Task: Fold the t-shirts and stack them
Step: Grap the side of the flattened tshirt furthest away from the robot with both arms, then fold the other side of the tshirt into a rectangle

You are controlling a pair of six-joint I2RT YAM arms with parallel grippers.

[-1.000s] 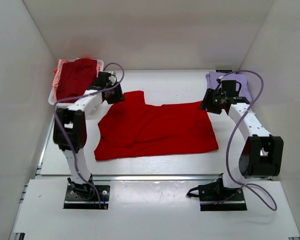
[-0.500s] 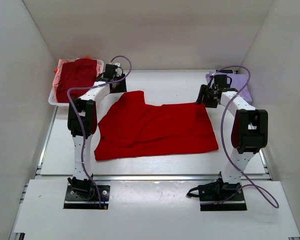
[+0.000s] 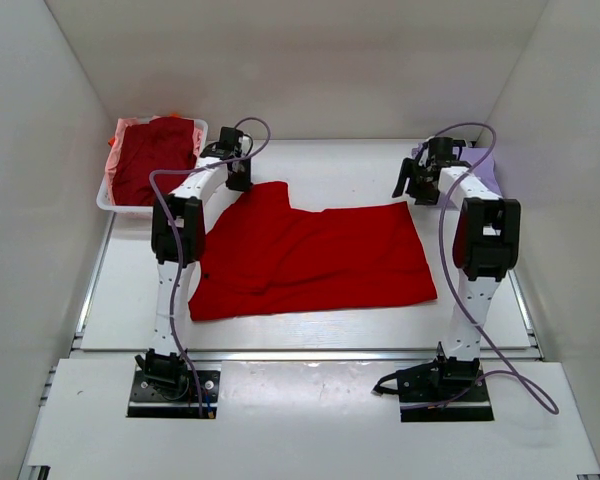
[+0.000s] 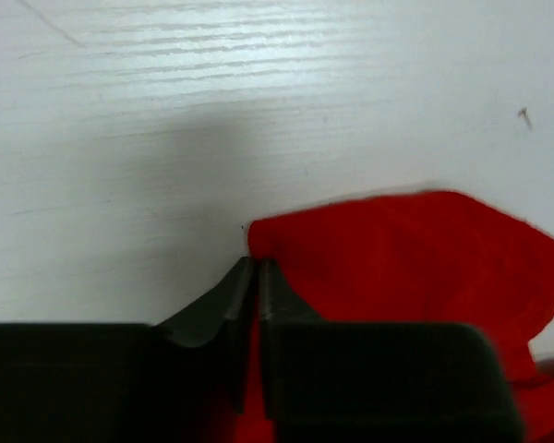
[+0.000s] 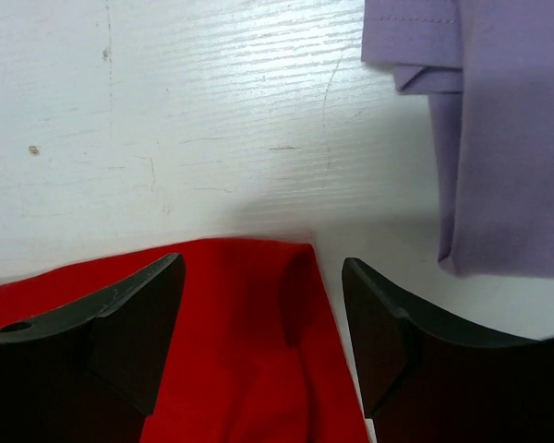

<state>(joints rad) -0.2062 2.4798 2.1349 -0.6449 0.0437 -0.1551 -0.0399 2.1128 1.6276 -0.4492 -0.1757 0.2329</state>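
Next, my right gripper grabs the red t-shirt by its far corner beside the lavender t-shirt, to fold the red t-shirt's far edge over evenly.
A bright red t-shirt (image 3: 315, 255) lies spread flat in the middle of the table. My left gripper (image 3: 238, 178) is at its far left corner, with the jaws closed on the red cloth's edge (image 4: 397, 249); the tips (image 4: 254, 266) rest at the table surface. My right gripper (image 3: 412, 190) is open over the far right corner, its fingertips (image 5: 171, 272) straddling the red corner (image 5: 258, 305). A folded pale lavender t-shirt (image 5: 508, 138) lies just right of it, partly hidden behind the right arm in the top view (image 3: 490, 178).
A white basket (image 3: 108, 195) stands at the back left, holding a dark maroon shirt (image 3: 155, 155) with pink cloth (image 3: 125, 130) under it. White walls close in the table on the left, back and right.
Both arms have stretched out toward the back. The left gripper has shifted right to the shirt's far left corner and the right gripper left to the far right corner. The shirt has not moved.
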